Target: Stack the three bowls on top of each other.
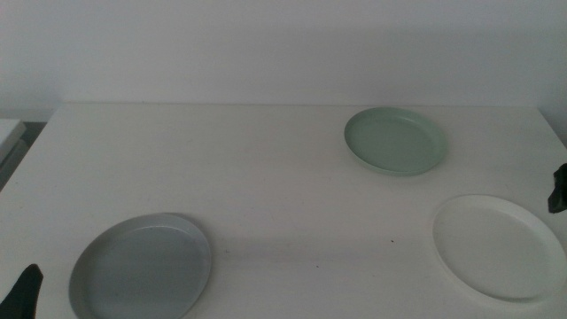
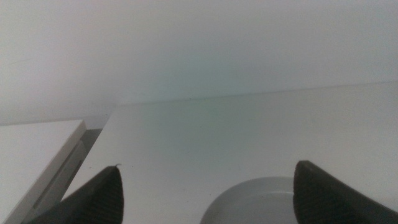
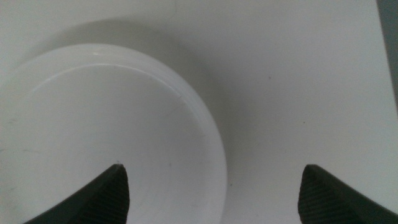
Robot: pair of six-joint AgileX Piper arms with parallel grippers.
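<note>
I should next grab the white plate with my right gripper by its thin raised rim (image 1: 556,232) (image 3: 219,155) to stack it. The plate is wider than my open fingers.
Three shallow plates lie apart on the white table (image 1: 266,168). The light grey plate (image 1: 142,266) is at the front left, the pale mint green plate (image 1: 395,140) at the back right, the white plate (image 1: 498,245) at the front right. My left gripper (image 1: 23,292) shows at the bottom left corner, just left of the grey plate; in the left wrist view its jaws stand wide open (image 2: 208,190) with the grey plate's rim (image 2: 261,198) between them. My right gripper (image 1: 557,189) is at the right edge, above the white plate (image 3: 99,137); its jaws are open (image 3: 211,190) over the plate's rim.
A white block (image 2: 31,155) stands beside the table's left edge; it also shows in the middle view (image 1: 9,133). A white wall rises behind the table. The table's right edge (image 3: 385,74) runs close to the white plate.
</note>
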